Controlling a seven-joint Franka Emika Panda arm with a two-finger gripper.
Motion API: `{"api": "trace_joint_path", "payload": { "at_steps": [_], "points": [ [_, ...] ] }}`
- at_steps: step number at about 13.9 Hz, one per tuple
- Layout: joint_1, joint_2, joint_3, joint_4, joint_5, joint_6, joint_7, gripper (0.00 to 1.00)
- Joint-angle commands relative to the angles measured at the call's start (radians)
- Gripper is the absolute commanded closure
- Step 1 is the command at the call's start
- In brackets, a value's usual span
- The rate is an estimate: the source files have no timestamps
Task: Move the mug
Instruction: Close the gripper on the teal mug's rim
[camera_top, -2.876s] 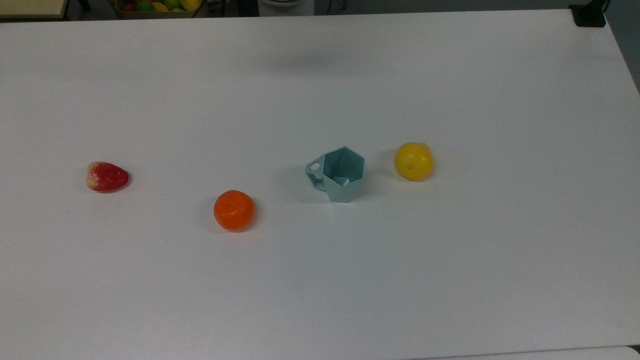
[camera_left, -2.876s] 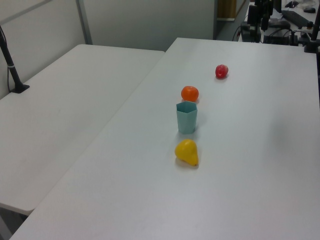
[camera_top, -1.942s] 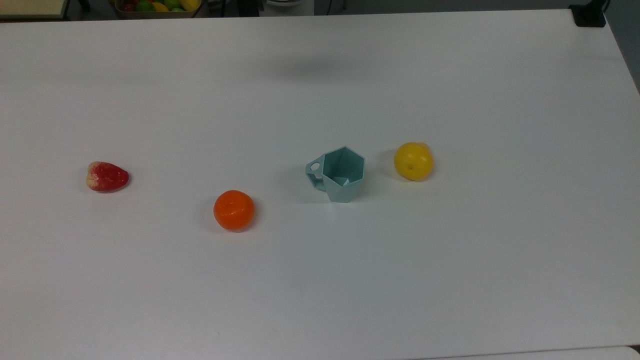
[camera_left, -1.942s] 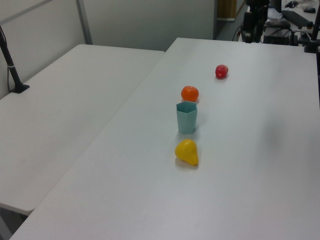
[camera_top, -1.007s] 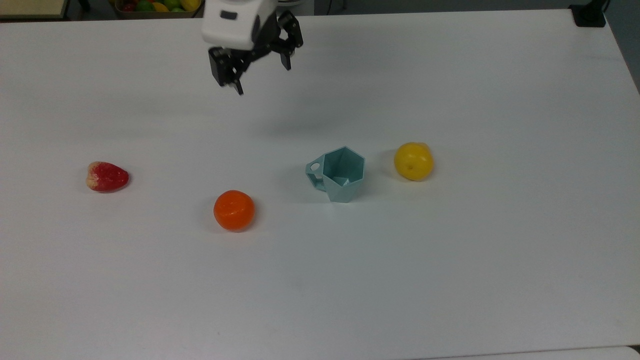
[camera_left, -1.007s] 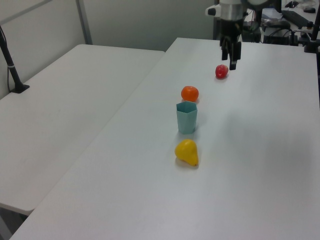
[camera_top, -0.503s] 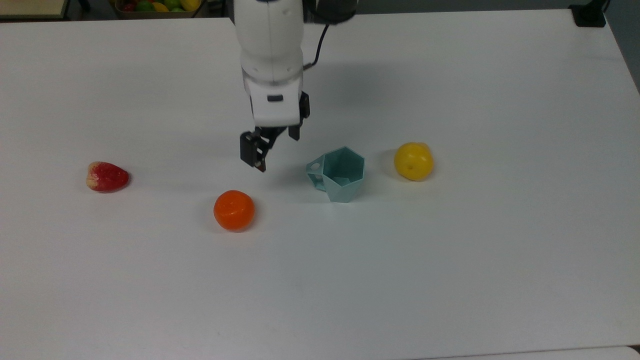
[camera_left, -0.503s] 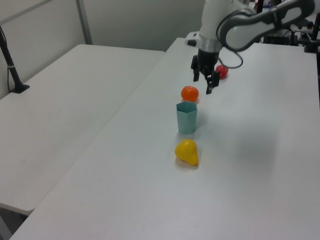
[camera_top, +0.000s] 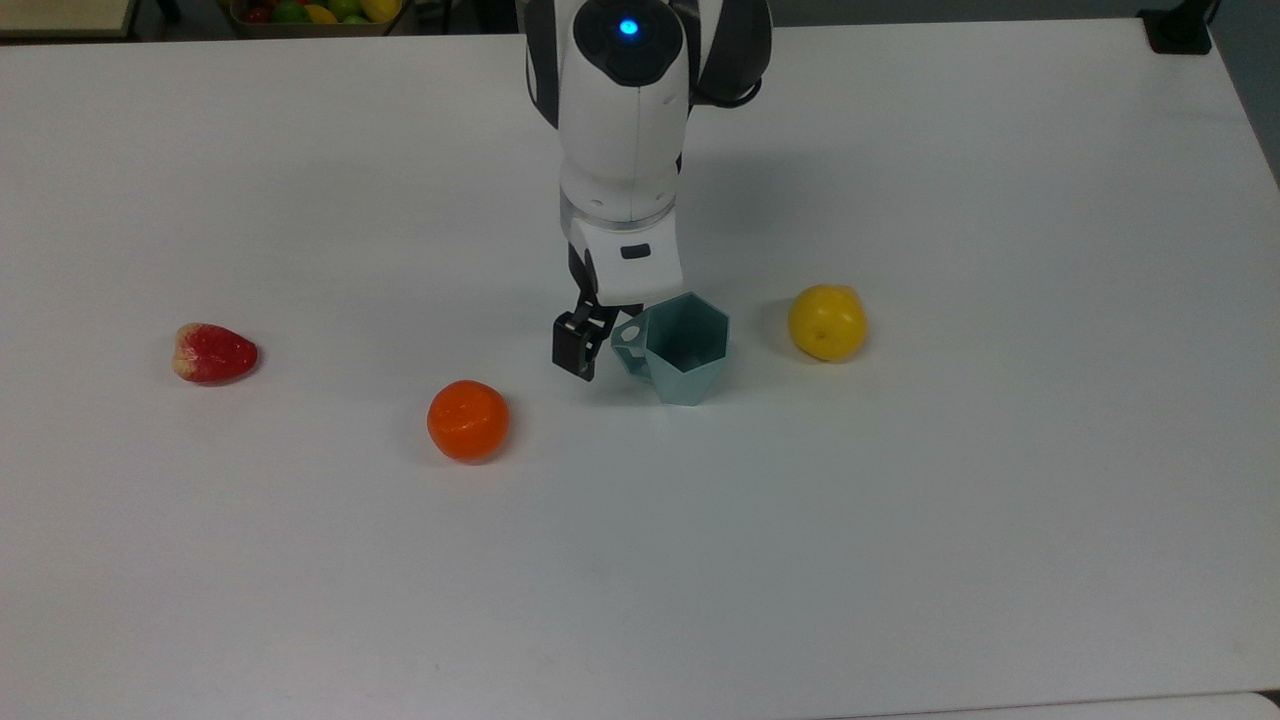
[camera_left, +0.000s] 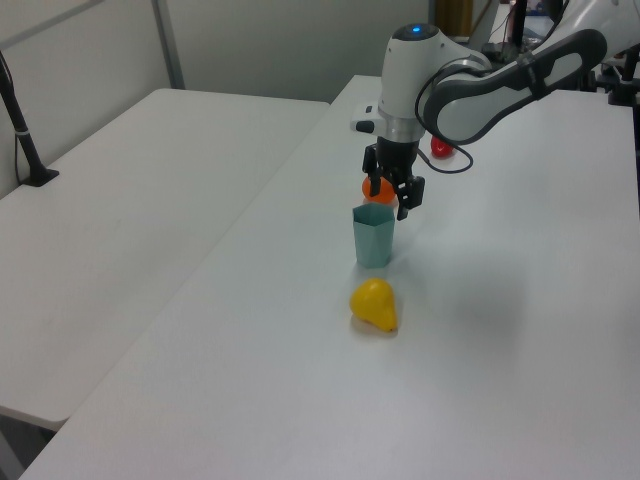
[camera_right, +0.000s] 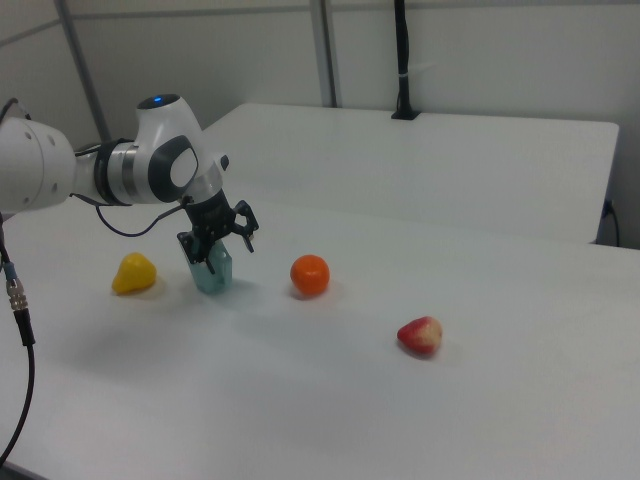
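I will next grip the handle of the mug with my gripper to move the teal mug (camera_left: 373, 240).
The pale teal faceted mug (camera_top: 684, 348) stands upright mid-table, its handle (camera_top: 627, 345) turned toward the top view's left. My gripper (camera_top: 606, 334) hangs just over the handle side, open, gripping nothing. One black finger (camera_top: 573, 353) shows to the left of the handle in the top view; the other is hidden under the white hand. In the left view the gripper (camera_left: 392, 196) is right above the mug's (camera_left: 373, 238) far rim. In the right view the gripper (camera_right: 222, 244) reaches down at the mug's (camera_right: 213, 272) top.
On the white table (camera_top: 900, 550) lie a yellow fruit (camera_top: 826, 321) to the top view's right of the mug, an orange (camera_top: 468, 420) to its left and a red strawberry (camera_top: 214, 353) further left. A fruit bin (camera_top: 310, 12) sits past the far edge.
The arm came in from the far edge, travelled across the table and lowered to the mug's handle side. The mug and the fruits have not moved.
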Motion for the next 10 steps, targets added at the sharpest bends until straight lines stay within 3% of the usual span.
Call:
{"api": "trace_joint_path", "payload": {
  "at_steps": [1,3,6,10],
  "points": [
    [0.016,0.002,-0.005,0.004,-0.012,0.010,-0.035,0.23],
    [0.018,0.004,-0.005,0.004,-0.010,0.010,-0.044,0.45],
    [0.018,0.007,-0.005,0.004,-0.012,0.010,-0.046,0.63],
    [0.030,0.007,-0.005,0.001,-0.010,0.005,-0.035,0.77]
  ]
}}
